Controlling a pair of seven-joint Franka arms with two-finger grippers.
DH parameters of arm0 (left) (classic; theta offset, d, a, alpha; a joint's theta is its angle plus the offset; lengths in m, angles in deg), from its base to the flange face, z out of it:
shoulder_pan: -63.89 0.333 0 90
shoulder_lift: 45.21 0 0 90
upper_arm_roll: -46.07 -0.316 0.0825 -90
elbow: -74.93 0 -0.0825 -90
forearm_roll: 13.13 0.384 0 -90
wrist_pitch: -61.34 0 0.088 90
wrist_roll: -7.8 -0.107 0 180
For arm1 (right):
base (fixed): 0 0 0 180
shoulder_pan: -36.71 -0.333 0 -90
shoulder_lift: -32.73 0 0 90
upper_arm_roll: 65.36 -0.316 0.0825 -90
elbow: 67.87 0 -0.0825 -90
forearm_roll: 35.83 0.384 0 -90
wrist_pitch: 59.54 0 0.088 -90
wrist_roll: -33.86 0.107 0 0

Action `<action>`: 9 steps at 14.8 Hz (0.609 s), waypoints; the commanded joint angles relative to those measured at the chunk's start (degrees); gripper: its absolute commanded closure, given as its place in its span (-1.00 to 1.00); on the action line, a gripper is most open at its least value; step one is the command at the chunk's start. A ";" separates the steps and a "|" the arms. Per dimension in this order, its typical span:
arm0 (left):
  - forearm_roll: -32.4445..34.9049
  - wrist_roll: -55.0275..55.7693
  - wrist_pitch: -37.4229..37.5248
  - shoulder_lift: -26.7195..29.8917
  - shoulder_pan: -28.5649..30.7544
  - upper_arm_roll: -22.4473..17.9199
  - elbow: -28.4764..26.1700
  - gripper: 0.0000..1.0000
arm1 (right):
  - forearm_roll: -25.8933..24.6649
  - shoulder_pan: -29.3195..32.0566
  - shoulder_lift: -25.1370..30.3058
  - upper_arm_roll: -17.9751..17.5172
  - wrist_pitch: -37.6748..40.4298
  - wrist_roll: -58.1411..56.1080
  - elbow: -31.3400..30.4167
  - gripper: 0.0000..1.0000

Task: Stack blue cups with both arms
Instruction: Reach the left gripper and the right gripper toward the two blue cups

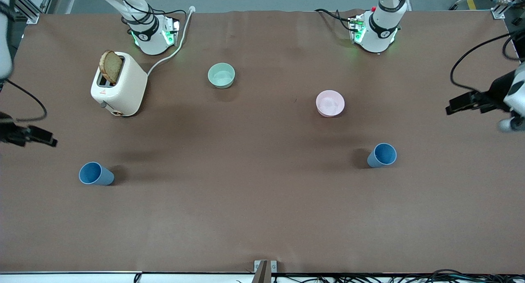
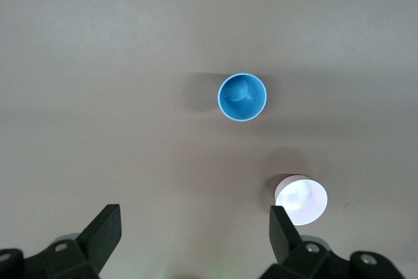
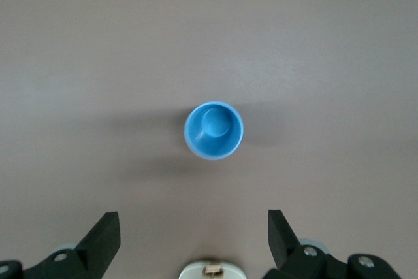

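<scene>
The blue cup beside the toaster will be stacked with the other blue cup (image 1: 382,155), so my right gripper will next grab it by its rim (image 1: 90,163).
Two blue cups stand upright and apart on the brown table. One cup (image 1: 96,174) (image 3: 213,130) is toward the right arm's end. The other cup (image 1: 382,155) (image 2: 242,97) is toward the left arm's end, a little farther from the front camera. My left gripper (image 2: 194,228) hangs high over the table, open and empty, looking down on its cup and the pink bowl. High over its own cup, my right gripper (image 3: 194,230) is open and empty too. Both hands show only at the edges of the front view.
A cream toaster (image 1: 119,86) with a slice of bread (image 1: 111,66) stands near the right arm's base, its cord running to the table edge. A mint-green bowl (image 1: 221,75) and a pink bowl (image 1: 330,103) sit farther from the front camera than the cups.
</scene>
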 commanded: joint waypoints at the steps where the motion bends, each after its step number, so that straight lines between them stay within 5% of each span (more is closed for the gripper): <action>1: -0.43 -0.46 -6.41 -3.80 -0.53 0.54 -4.42 -1.00 | -0.02 4.10 -6.14 -0.64 -6.19 -5.78 -1.01 -1.00; 5: 0.27 -0.46 -22.14 -3.62 -0.62 1.94 -17.87 -1.00 | 0.16 4.90 -12.48 -0.64 -9.99 -7.92 -0.75 -0.99; 9: 0.27 -0.55 -31.13 -7.39 -0.62 1.94 -20.89 -1.00 | 0.95 4.90 -17.32 -0.91 -12.98 -7.57 -0.58 -0.89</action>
